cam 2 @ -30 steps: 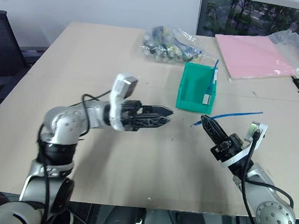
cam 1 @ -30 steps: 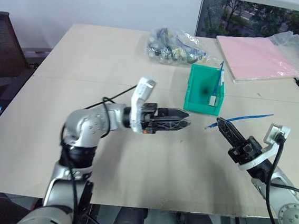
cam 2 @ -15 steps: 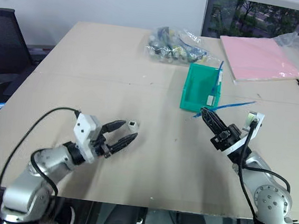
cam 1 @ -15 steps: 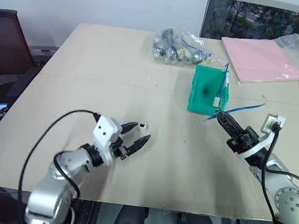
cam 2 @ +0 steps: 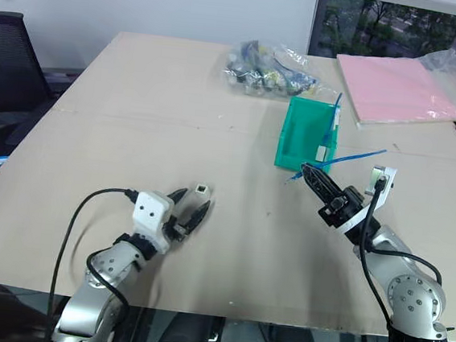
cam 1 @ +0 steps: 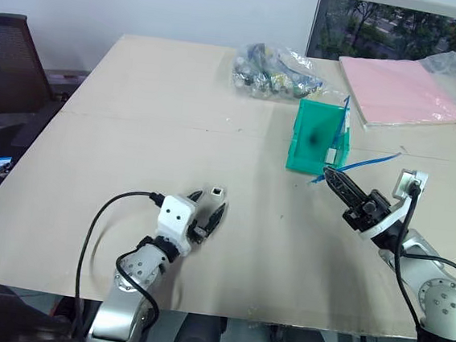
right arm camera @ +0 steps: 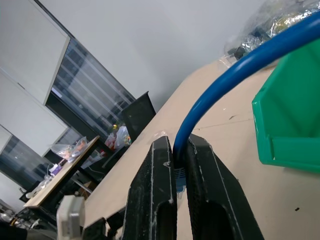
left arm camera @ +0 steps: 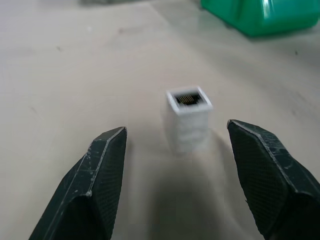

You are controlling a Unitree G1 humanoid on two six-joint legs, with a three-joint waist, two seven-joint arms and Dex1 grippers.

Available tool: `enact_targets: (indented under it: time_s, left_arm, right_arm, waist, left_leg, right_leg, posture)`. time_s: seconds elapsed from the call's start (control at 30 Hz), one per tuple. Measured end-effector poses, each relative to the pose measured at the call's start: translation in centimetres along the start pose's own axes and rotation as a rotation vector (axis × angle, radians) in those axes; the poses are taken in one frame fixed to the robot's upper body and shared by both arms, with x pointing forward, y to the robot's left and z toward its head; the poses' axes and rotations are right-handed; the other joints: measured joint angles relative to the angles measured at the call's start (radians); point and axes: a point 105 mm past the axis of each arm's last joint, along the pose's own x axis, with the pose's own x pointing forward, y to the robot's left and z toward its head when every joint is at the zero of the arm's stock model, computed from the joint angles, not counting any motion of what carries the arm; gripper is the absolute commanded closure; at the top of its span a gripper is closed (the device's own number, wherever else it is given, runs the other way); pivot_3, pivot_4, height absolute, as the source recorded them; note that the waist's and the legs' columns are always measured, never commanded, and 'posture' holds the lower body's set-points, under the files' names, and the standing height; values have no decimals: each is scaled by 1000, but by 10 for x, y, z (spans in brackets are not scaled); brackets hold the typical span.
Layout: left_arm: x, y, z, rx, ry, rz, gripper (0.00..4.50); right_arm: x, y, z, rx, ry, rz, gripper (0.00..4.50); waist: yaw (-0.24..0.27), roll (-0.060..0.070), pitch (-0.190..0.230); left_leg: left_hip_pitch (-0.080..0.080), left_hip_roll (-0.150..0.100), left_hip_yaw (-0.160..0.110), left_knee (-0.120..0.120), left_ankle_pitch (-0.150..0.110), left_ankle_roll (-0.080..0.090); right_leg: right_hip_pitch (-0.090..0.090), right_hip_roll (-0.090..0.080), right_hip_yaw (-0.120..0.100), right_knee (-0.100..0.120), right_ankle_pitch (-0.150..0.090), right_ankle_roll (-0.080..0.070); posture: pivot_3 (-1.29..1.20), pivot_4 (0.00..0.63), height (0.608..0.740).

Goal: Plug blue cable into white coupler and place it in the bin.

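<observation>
The dark socket (left arm camera: pixel 189 99) of the white coupler opens at the coupler's top end, so the left gripper should grab the coupler by its flat facing sides next.
The white coupler (left arm camera: pixel 187 117) stands on the table with its dark socket up. My left gripper (cam 1: pixel 208 205) lies low over the table at the front left. It is open, and the coupler sits just beyond its fingertips, in line with the gap and untouched. My right gripper (cam 1: pixel 330 174) hovers near the front of the green bin (cam 1: pixel 313 139). It is shut on the blue cable (right arm camera: pixel 235 70), whose free end trails off to the right (cam 1: pixel 370 161).
A second blue cable with a white block leans inside the bin's right wall (cam 1: pixel 332 153). Behind the bin lie a clear bag of parts (cam 1: pixel 275 62) and a pink sheet pack (cam 1: pixel 397 90). A black chair (cam 1: pixel 4 60) stands left of the table.
My left arm has swung down from mid-air near the bin to the table's front left, bringing its open gripper in front of the coupler. The right gripper has barely shifted, still gripping the cable.
</observation>
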Motion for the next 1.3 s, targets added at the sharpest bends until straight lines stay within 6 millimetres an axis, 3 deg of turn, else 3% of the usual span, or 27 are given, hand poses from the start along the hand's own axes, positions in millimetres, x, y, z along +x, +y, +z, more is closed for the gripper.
enact_targets:
  time_s: [0.2, 0.33, 0.37, 0.4, 0.43, 0.6, 0.73, 0.8, 0.97, 1.13, 1.3]
  left_arm:
    - [18, 2, 3, 7, -33, 2, 1229]
    - [19, 1, 3, 3, -37, 5, 2842]
    - [19, 1, 3, 4, -37, 4, 3513]
    - [19, 1, 3, 5, -37, 0, 3482]
    - [19, 1, 3, 14, -35, -14, 3918]
    - [34, -4, 8, 18, -35, -227, 3939]
    - [65, -35, 24, 33, -51, -612, 3939]
    - [76, -49, 27, 61, -41, -784, 3939]
    - [102, -80, 29, 124, -17, -1100, 3939]
    - [113, -90, 33, 183, 3, -1224, 3939]
    - [111, -90, 33, 211, 28, -1311, 3939]
  right_arm:
    - [-1, -1, -1, -4, 3, -15, 4500]
    - [-2, -2, -1, -12, 6, -31, 4500]
    - [-2, -2, -1, -13, 6, -32, 4500]
    - [-2, -1, -1, -18, 6, -33, 4500]
    - [-2, 0, -1, -29, 8, -34, 4500]
    - [9, 10, -2, -122, 38, -5, 4500]
    - [34, 36, -6, -299, 125, 134, 4500]
    - [38, 39, -10, -370, 167, 167, 4500]
    - [37, 26, -24, -561, 303, 197, 4500]
    - [33, 14, -32, -646, 346, 198, 4500]
    - [22, 2, -46, -691, 389, 184, 4500]
  waist:
    - [-2, 0, 0]
    - [-2, 0, 0]
    - [-2, 0, 0]
    - [-2, 0, 0]
    - [-2, 0, 0]
    - [-1, 0, 0]
    - [0, 0, 0]
    - [2, 0, 0]
    - [-1, 0, 0]
    - [-8, -1, 1]
    - [-13, -1, 1]
  left_leg:
    - [0, 0, 0, 0, 0, 0]
    - [0, 0, 0, 0, 0, 0]
    - [0, 0, 0, 0, 0, 0]
    - [0, 0, 0, 0, 0, 0]
    - [0, 0, 0, 0, 0, 0]
    - [1, 0, 0, 1, 0, 0]
    - [0, -7, -2, 2, 0, 0]
    - [-2, -8, -3, 2, 0, 0]
    - [-5, -11, -4, 1, 0, 0]
    - [-5, -12, -7, 1, 0, 0]
    - [-5, -12, -8, 1, 0, 0]
  right_leg:
    - [0, 0, 0, 0, 0, 0]
    - [0, 0, 0, 0, 0, 0]
    - [0, 0, 0, 0, 0, 0]
    - [0, 0, 0, 0, 0, 0]
    - [0, 0, 0, 0, 0, 0]
    - [0, 1, -4, 2, 0, 0]
    - [0, 1, -5, 2, 0, 0]
    - [0, 1, -7, 1, 0, 0]
    - [-1, 1, -7, -5, 0, 1]
    - [-1, 1, -6, -7, 0, 1]
    - [-1, 1, -7, -6, 0, 1]
  posture:
    - [0, 150, 740]
    - [0, 150, 740]
    - [0, 150, 740]
    - [0, 150, 740]
    - [0, 150, 740]
    - [0, 150, 740]
    - [0, 150, 740]
    - [0, 150, 740]
    - [0, 150, 740]
    - [0, 150, 740]
    - [0, 150, 740]
